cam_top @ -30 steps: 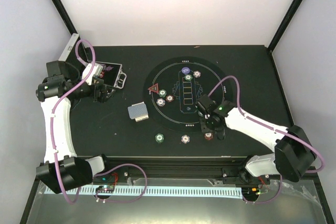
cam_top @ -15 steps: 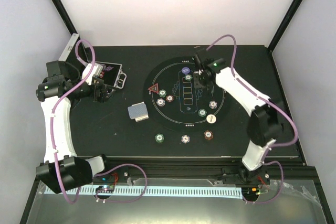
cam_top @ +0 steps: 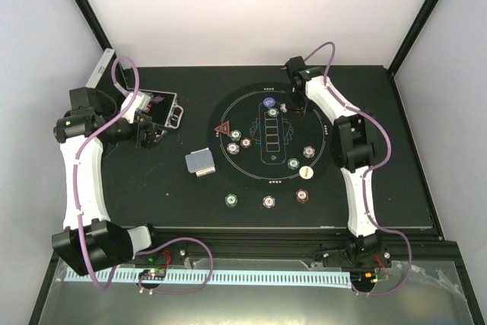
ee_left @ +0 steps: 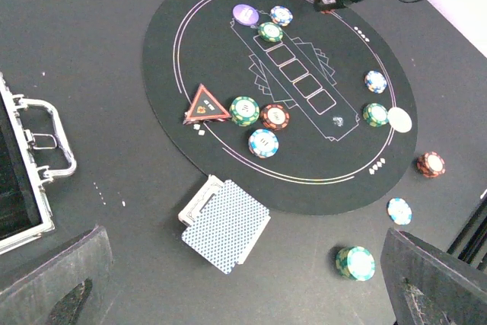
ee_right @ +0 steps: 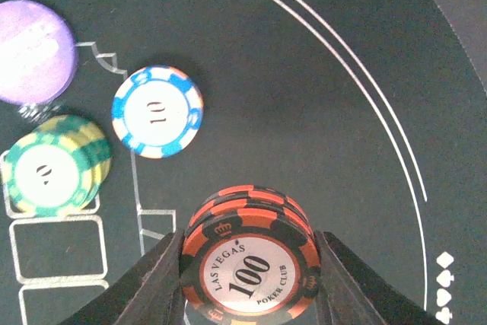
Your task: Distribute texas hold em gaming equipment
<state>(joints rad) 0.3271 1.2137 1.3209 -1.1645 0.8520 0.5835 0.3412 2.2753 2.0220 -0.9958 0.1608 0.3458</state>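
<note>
The stack is above empty mat and would drop if I opened now. It should stay held in my right gripper while I lower it about 5 cm and move it about 4 cm outward to sit beside the blue-and-white chip, and only then should I let go.
My right gripper is shut on a short stack of red-and-black "100" chips over the far part of the round mat. Just left of it lie a blue-and-white chip, a green chip stack and a purple disc. A red triangle marker and three chips lie on the mat's left. The grey-blue card deck lies off the mat's left edge. My left gripper is open and empty, high above the deck.
The silver case lies open at the far left, beside my left gripper. A white disc and chips lie on the mat's right. Three chip stacks sit on the table in front of the mat.
My right arm has swung from the near right of the mat to its far edge. The left arm has not moved.
</note>
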